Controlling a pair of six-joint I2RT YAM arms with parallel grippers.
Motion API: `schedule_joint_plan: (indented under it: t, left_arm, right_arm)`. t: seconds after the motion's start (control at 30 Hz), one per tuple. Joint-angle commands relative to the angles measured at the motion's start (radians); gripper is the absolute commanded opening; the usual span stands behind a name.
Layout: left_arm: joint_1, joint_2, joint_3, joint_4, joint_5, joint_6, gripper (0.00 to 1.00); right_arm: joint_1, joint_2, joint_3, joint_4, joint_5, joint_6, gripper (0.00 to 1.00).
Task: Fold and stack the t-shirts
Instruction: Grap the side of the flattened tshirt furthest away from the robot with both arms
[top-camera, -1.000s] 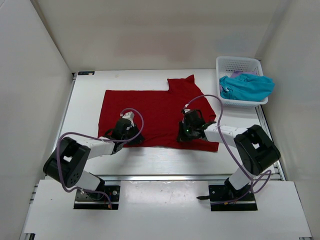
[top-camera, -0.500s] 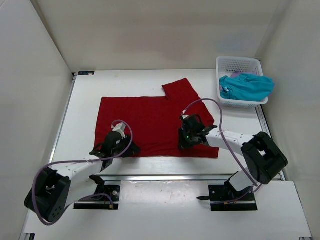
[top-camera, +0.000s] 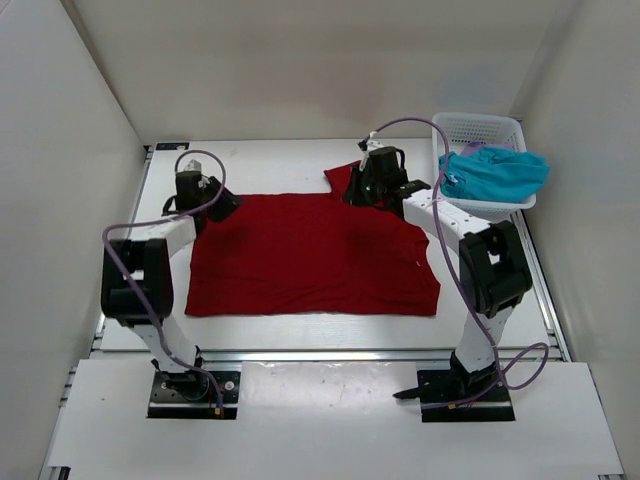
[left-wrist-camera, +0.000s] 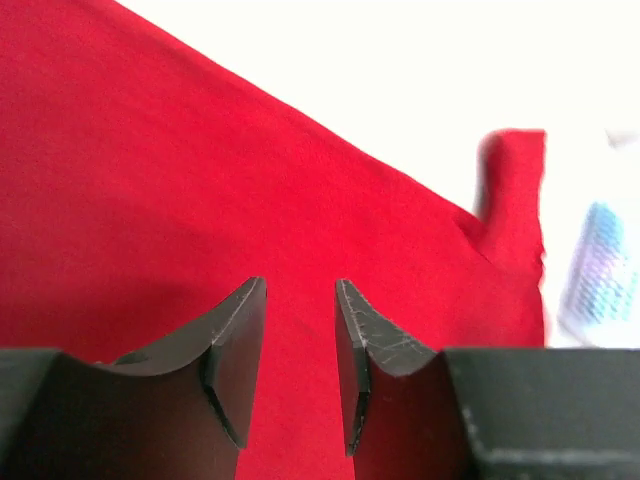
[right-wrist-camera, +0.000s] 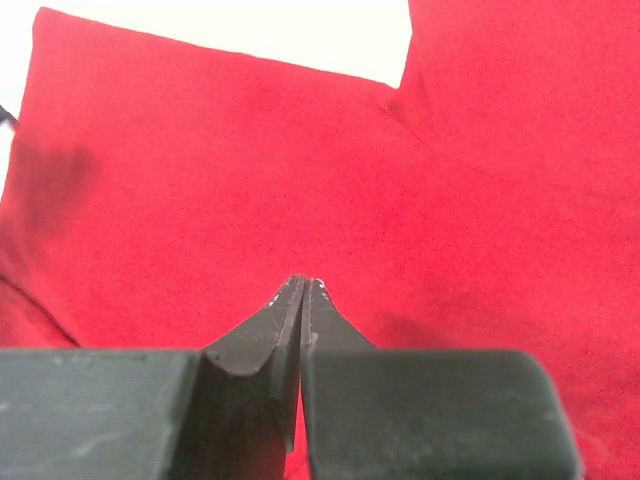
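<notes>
My left gripper is going to grab the red t-shirt's far corner next, opposite the basket side, to fold the t-shirt's far edge toward me.
A red t-shirt (top-camera: 310, 255) lies spread flat on the white table (top-camera: 270, 160). It fills the left wrist view (left-wrist-camera: 200, 180) and the right wrist view (right-wrist-camera: 200, 150). My left gripper (top-camera: 218, 204) is at the shirt's far left corner, its jaws a little apart over the cloth (left-wrist-camera: 300, 290) with nothing between them. My right gripper (top-camera: 362, 192) is at the shirt's far right, by the sleeve; its jaws are shut (right-wrist-camera: 303, 285) just above the cloth. A teal t-shirt (top-camera: 495, 172) hangs out of the white basket (top-camera: 478, 122).
The basket stands at the table's far right corner, close to my right arm. White walls enclose the table on the left, back and right. A metal rail (top-camera: 330, 352) runs along the near edge.
Both grippers have moved from the shirt's near edge to its far edge. The shirt now lies flatter, with its near hem closer to me.
</notes>
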Motion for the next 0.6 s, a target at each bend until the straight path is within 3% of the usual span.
schedule_joint_plan:
  t: [0.0,0.27,0.57]
  left_arm:
    - [0.073,0.072,0.122,-0.125,-0.076,0.059,0.45]
    - [0.121,0.331,0.488,-0.363,-0.265,0.190,0.58]
    - [0.104,0.523,0.751,-0.556,-0.445,0.359,0.59]
  right_arm:
    - [-0.018,0.024,0.002,0.042,-0.060,0.001,0.00]
    - [0.016,0.044,-0.020,0.076,-0.091,-0.001,0.02]
    - [0.013,0.015,-0.034,0.104,-0.103,0.005,0.03]
